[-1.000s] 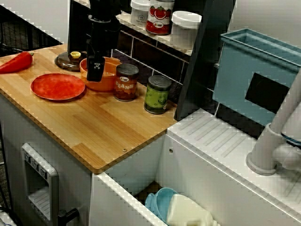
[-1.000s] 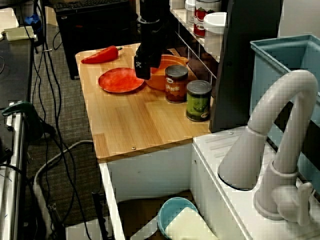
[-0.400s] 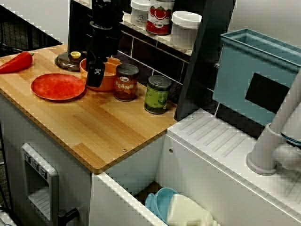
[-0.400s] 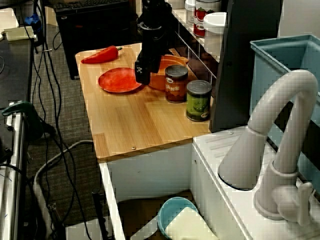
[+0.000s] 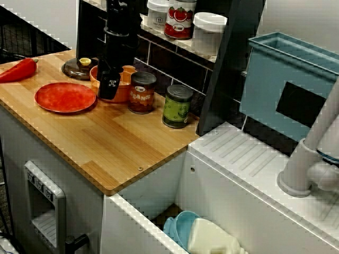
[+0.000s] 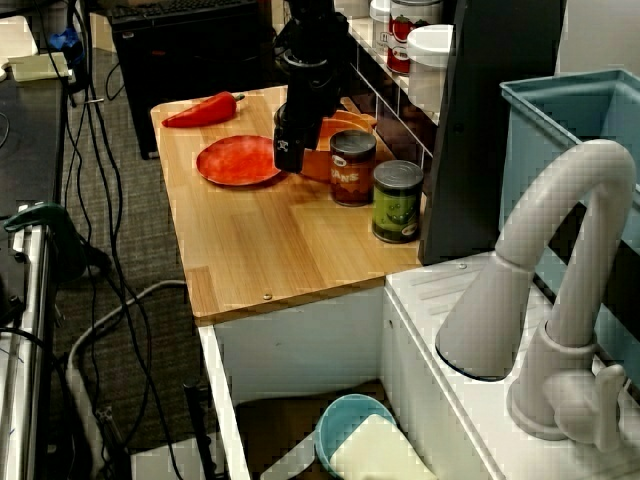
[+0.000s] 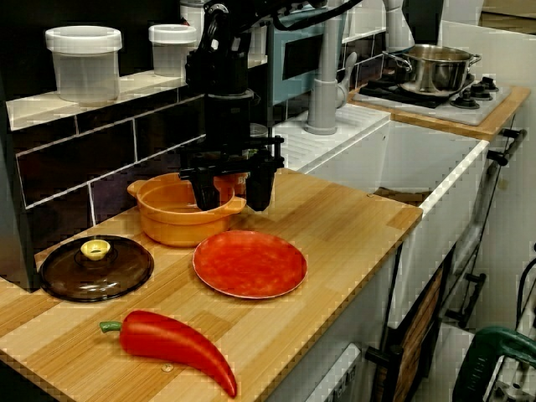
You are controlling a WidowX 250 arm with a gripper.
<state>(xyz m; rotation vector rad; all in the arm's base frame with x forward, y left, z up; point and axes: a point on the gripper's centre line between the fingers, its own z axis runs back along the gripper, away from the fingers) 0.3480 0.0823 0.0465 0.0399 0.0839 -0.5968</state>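
The robot's gripper will next hold the orange pot (image 5: 126, 90) by its rim (image 5: 94, 79) to lift it off the counter.
In the view from the counter's left end, my gripper (image 7: 232, 197) hangs open over the near rim of an orange pot (image 7: 172, 219). One finger (image 7: 205, 193) is inside the pot and the other (image 7: 260, 191) is outside it, with the rim and a side handle between them. It holds nothing. A red plate (image 7: 249, 263) lies just in front of the pot. In the view from the counter's front, the gripper (image 5: 109, 87) hides part of the pot (image 5: 126, 90). The view from the sink side shows the gripper (image 6: 288, 155) low beside the pot (image 6: 330, 135).
A brown glass lid (image 7: 95, 266) and a red pepper (image 7: 172, 343) lie left of the pot. A beans can (image 5: 142, 92) and a green can (image 5: 177, 106) stand to its right. Jars sit on the shelf (image 5: 175, 42) behind. The faucet (image 6: 560, 260) and sink lie further right.
The gripper has come down and shifted slightly toward the cans, so its fingers now straddle the pot's rim. Nothing else has moved.
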